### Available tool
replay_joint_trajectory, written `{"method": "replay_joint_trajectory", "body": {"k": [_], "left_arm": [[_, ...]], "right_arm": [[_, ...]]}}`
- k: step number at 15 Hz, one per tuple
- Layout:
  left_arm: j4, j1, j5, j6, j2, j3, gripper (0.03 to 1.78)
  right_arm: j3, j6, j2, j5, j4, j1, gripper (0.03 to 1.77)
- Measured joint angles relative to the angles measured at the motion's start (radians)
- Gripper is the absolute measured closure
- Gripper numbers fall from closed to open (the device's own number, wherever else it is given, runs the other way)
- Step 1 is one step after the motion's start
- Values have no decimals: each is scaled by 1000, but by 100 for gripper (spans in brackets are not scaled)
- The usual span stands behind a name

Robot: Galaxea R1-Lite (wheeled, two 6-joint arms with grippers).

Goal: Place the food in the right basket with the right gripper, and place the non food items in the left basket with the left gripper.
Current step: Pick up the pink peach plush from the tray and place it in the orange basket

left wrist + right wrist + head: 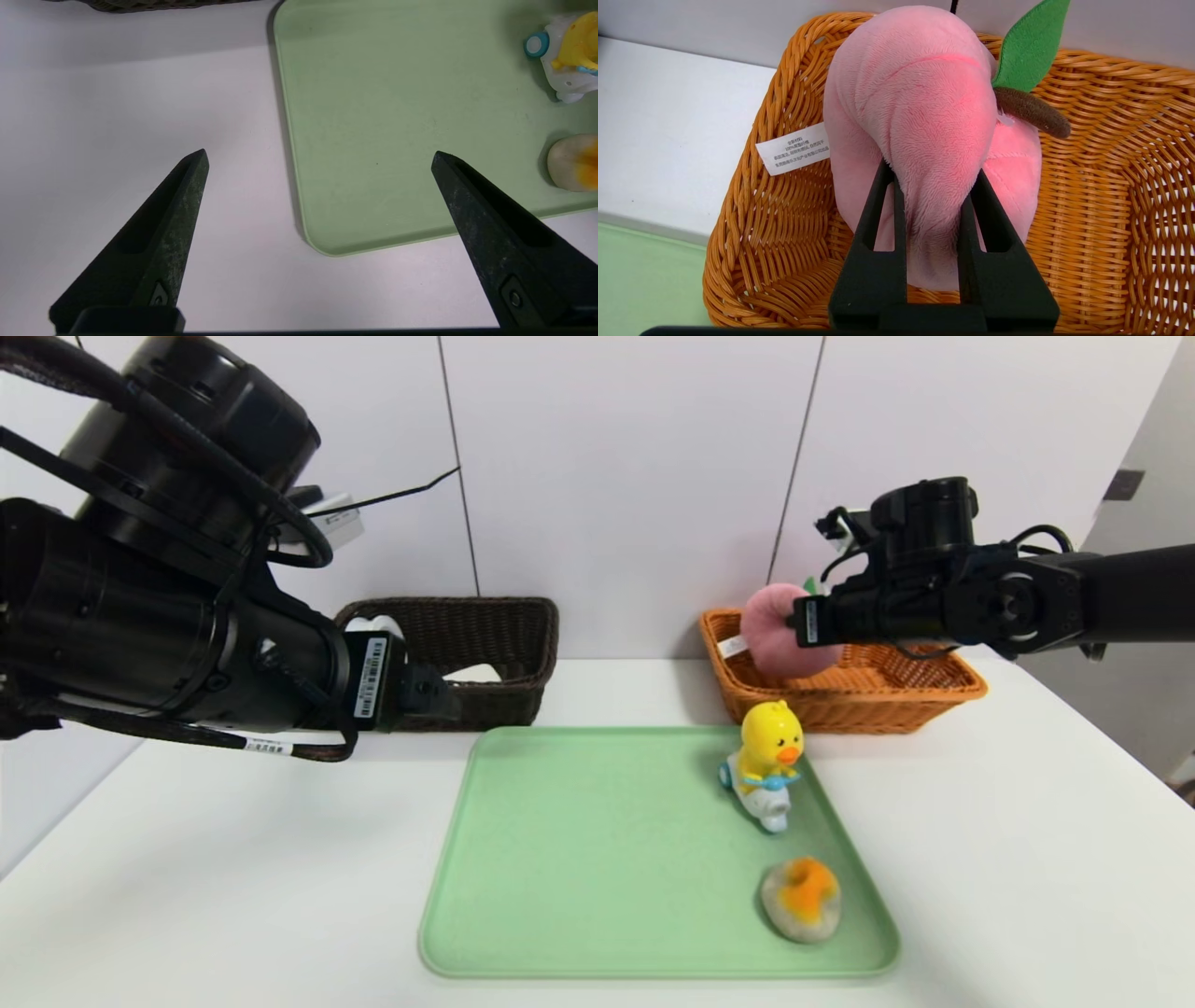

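I need to open my right gripper: the pink peach's lower edge (pixel 790 672) is down inside the orange basket's rim (pixel 823 694). The peach would stay in the basket.
My right gripper (pixel 933 175) is shut on a pink plush peach (pixel 920 102) with a green leaf, holding it over the orange wicker basket (pixel 1101 196) at the back right. In the head view the peach (pixel 773 633) hangs at that basket's (pixel 868 695) left end. On the green tray (pixel 607 859) stand a yellow duck toy on a scooter (pixel 767 761) and a grey-orange plush lump (pixel 801 898). My left gripper (pixel 320 156) is open and empty, above the table by the tray's (pixel 397 116) left front corner. The dark brown basket (pixel 476 649) sits back left.
The white table (pixel 1027 859) ends near my front edge and at the right. A white wall rises right behind both baskets. Something white lies inside the dark basket. My left arm (pixel 168 635) looms large over the table's left side.
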Motion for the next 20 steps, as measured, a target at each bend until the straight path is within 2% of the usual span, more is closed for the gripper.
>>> {"method": "replay_joint_trajectory", "body": {"k": [19, 20], "left_arm": [[-1, 0, 0, -1, 6, -8, 12], [-11, 0, 0, -1, 7, -8, 12]], "right_arm": [[-22, 0, -1, 6, 18, -5, 148], [-22, -1, -1, 7, 19, -5, 137]]}}
